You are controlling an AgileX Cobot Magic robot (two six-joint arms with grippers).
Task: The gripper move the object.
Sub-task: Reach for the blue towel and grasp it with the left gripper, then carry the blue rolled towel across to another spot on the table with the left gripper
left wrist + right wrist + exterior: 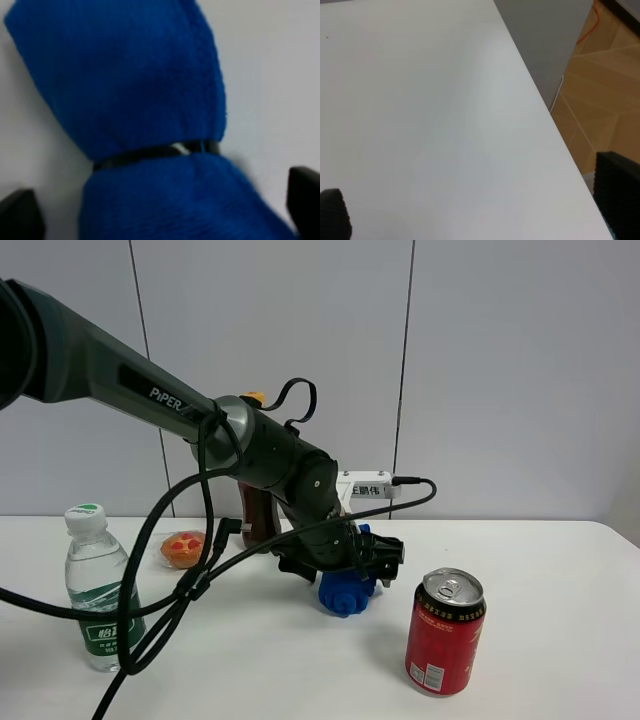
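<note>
The blue cloth bundle has the bunched cloth beside its black band. My left gripper needs to grab the bundle there next to move it.
A blue fuzzy cloth bundle, tied round the middle with a black band, lies on the white table near its middle. My left gripper reaches down over it from the left. In the left wrist view the bundle fills the frame. The left gripper is open, with one black fingertip on each side of the bundle and bare table showing beside them. My right gripper is open and empty over bare table. It does not show in the exterior view.
A red drink can stands just right of the bundle. A water bottle stands at the front left. An orange tart-like item and a brown bottle sit behind the arm. The table's right edge borders wooden floor.
</note>
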